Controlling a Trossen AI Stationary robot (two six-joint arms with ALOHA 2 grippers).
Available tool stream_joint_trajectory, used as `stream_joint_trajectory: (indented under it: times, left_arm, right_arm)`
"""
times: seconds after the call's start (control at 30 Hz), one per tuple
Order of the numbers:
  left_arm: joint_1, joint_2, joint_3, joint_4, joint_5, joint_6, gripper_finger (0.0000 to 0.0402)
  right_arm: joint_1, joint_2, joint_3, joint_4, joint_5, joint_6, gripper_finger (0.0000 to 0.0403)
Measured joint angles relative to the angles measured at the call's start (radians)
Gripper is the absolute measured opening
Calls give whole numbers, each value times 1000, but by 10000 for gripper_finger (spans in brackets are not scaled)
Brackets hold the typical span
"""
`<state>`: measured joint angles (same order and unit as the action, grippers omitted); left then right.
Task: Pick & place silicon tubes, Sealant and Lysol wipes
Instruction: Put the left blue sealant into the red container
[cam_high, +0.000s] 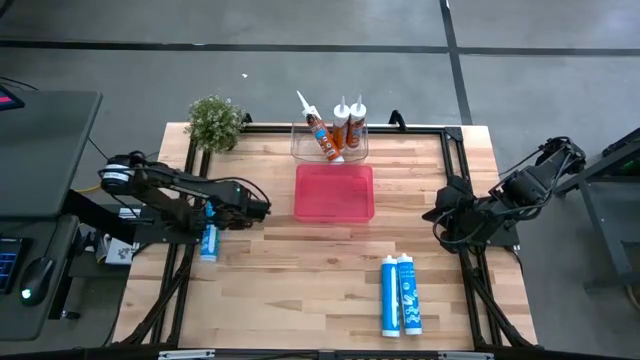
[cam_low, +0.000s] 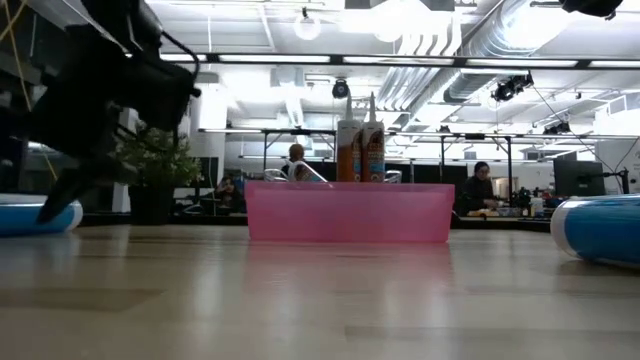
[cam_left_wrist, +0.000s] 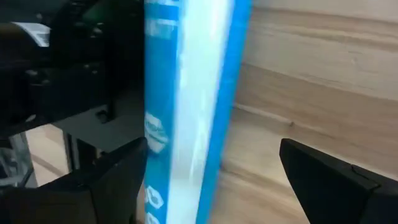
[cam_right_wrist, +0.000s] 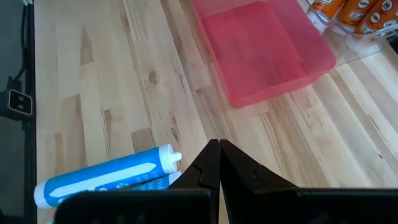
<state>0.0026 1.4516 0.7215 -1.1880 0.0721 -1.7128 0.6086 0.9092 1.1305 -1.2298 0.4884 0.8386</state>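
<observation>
The silicone tube needs to go in the pink tray. My left gripper will pick up the tube next by its cylindrical body (cam_high: 210, 232) (cam_left_wrist: 185, 147).
A blue-and-white silicone tube (cam_high: 208, 243) lies flat near the table's left edge. My left gripper (cam_high: 222, 218) is open above it and points steeply down. In the left wrist view the tube (cam_left_wrist: 193, 106) runs between the gripper's two fingers (cam_left_wrist: 211, 149). Two more blue tubes (cam_high: 400, 295) lie side by side at the near right. Orange sealant tubes (cam_high: 340, 128) stand in a clear bin (cam_high: 300, 145) at the far middle. My right gripper (cam_right_wrist: 219, 158) is shut and hangs above the table's right side. No wipes show. My left gripper comes at the blue tube from above, its fingers across the tube. One finger (cam_left_wrist: 118, 177) shows right at the tube's side (cam_left_wrist: 152, 137); I cannot tell whether it touches. The other finger (cam_left_wrist: 323, 180) stands clear. The tube lies on the table.
A pink tray (cam_high: 334, 192) sits at the table's middle, just in front of the clear bin. A small potted plant (cam_high: 215, 122) stands at the far left corner. Bare wood lies between the tray and the near edge.
</observation>
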Motion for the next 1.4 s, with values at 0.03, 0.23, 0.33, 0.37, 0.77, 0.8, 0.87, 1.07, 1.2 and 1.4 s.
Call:
stream_joint_trajectory:
  times: [0.03,0.23,0.33,0.37,0.77,0.8,0.87,1.07,1.2,1.4]
  left_arm:
    - [0,4,-8,13,-1,5,355]
    - [0,2,-50,58,-15,-1,355]
    - [6,-1,-78,99,1,-13,355]
    - [7,-2,-86,113,8,-12,355]
    - [116,2,-80,131,20,14,354]
    - [128,2,-80,136,20,29,354]
    - [152,1,-80,152,21,54,354]
    - [200,0,-77,188,18,97,347]
    - [208,0,-86,204,10,86,321]
    - [207,1,-93,223,4,56,277]
  right_arm:
    - [0,0,0,0,1,7,0]
    - [0,1,0,-4,13,56,0]
    - [-1,1,0,-4,26,75,0]
    - [-1,1,0,-4,29,78,0]
    - [-7,1,0,-4,64,100,0]
    - [-10,1,0,-4,63,100,0]
    - [-17,1,0,-4,60,100,0]
    - [-20,1,0,-5,64,96,0]
    - [-20,1,0,-5,65,80,0]
    - [-20,1,0,-5,70,78,0]
